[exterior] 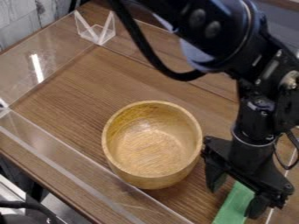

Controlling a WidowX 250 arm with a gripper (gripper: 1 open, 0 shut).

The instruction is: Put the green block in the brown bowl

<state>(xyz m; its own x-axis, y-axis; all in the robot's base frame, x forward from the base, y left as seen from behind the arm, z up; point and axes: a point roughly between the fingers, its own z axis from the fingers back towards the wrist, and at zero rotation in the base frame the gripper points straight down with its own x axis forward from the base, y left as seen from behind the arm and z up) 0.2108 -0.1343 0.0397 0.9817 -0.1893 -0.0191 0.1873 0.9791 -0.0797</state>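
Observation:
Next, my gripper grabs the green block [236, 208] by its long sides, to put it in the brown bowl [151, 143].
The green block [236, 208] lies flat on the wooden table at the bottom right, partly cut off by the lower edge of the view. My gripper [246, 187] points straight down over it, open, with one black finger [215, 171] on the block's left and the other on its right; whether they touch the block I cannot tell. The brown bowl [151, 143] stands upright and empty just left of the gripper.
A clear plastic wall [82, 157] runs along the table's near left side. A small clear stand [94, 26] sits at the far left corner. The black arm [216, 44] reaches in from the top right, above the table [93, 87].

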